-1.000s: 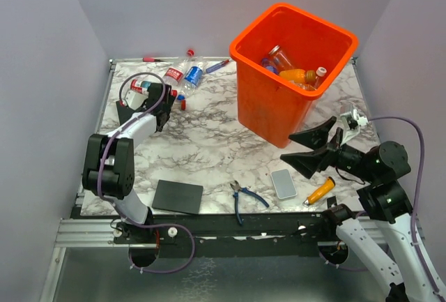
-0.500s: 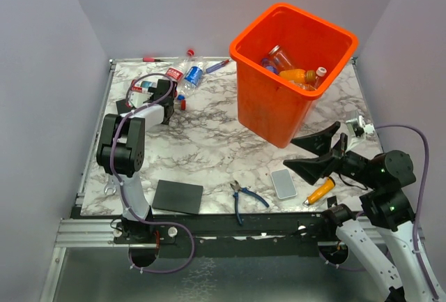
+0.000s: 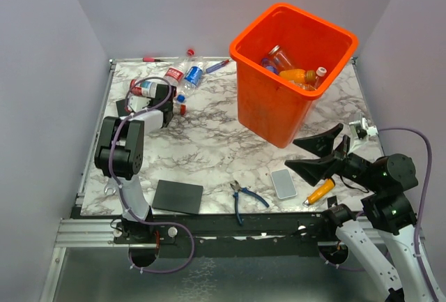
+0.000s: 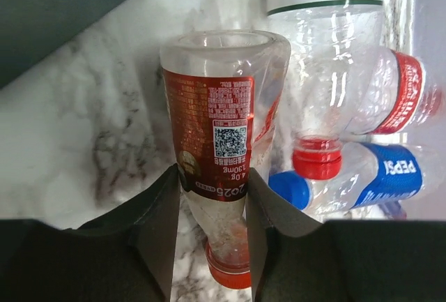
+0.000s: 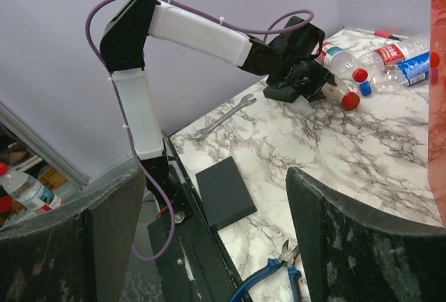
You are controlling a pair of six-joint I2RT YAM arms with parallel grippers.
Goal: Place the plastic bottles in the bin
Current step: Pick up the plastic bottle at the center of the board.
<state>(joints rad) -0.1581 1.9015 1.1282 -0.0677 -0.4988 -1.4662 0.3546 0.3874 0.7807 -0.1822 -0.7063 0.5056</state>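
The red-capped bottle needs to go into the bin (image 3: 244, 37), so my right gripper should next hold it by its neck end (image 3: 175, 107) and leave its labelled body free to go in.
A clear bottle with a red label and red cap (image 4: 223, 134) lies on the marble table, and my left gripper (image 4: 212, 173) is shut on it, both fingers pressed against its sides. From above, the same bottle (image 3: 141, 91) shows at the back left under the left gripper (image 3: 162, 101). Beside it lie a red-labelled bottle (image 3: 173, 75) and a blue-labelled one (image 3: 194, 75). The orange bin (image 3: 244, 37) stands at the back right with several bottles (image 3: 296, 75) inside. My right gripper (image 3: 289, 153) hangs open and empty in front of the bin, seen also in the right wrist view (image 5: 214, 173).
Blue-handled pliers (image 3: 244, 197), a black pad (image 3: 178, 196), a grey tin (image 3: 283, 183) and an orange marker-like tool (image 3: 319, 192) lie along the front edge. A wrench (image 5: 223, 116) rests at the left edge. Pens (image 3: 153, 59) lie at the back.
My left gripper has closed from wide open onto the red-labelled bottle, and its arm has shifted. The right gripper has drifted slightly to the right, still open.
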